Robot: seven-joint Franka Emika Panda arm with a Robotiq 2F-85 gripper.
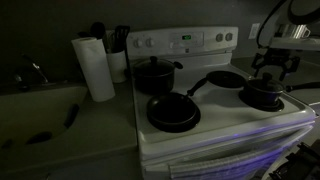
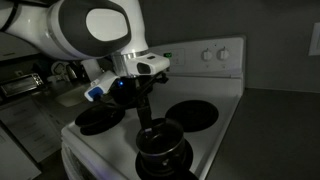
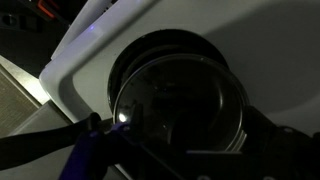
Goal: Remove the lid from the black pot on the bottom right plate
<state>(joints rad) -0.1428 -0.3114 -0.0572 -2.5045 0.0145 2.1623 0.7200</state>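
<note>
My open fingers hang short of the lid's knob and to the left of it, so closing now would miss the knob. My gripper needs to move outward and to the right first, lowering slightly, and then close.
The small black pot stands on the stove's front burner at the right, which it hides; it also shows in an exterior view. The glass lid with its pale rim lies on the pot and fills the wrist view. Its knob is lost in the dark. My gripper hangs just above the lid, seen lowered onto it in an exterior view. In the wrist view the gripper has its dark fingers spread at the lower edge of the lid, short of the lid's centre, open and holding nothing.
A taller black pot stands at the back of the white stove, with a wide frying pan in front of it and an empty black burner behind the small pot. A paper towel roll stands on the counter beside the stove.
</note>
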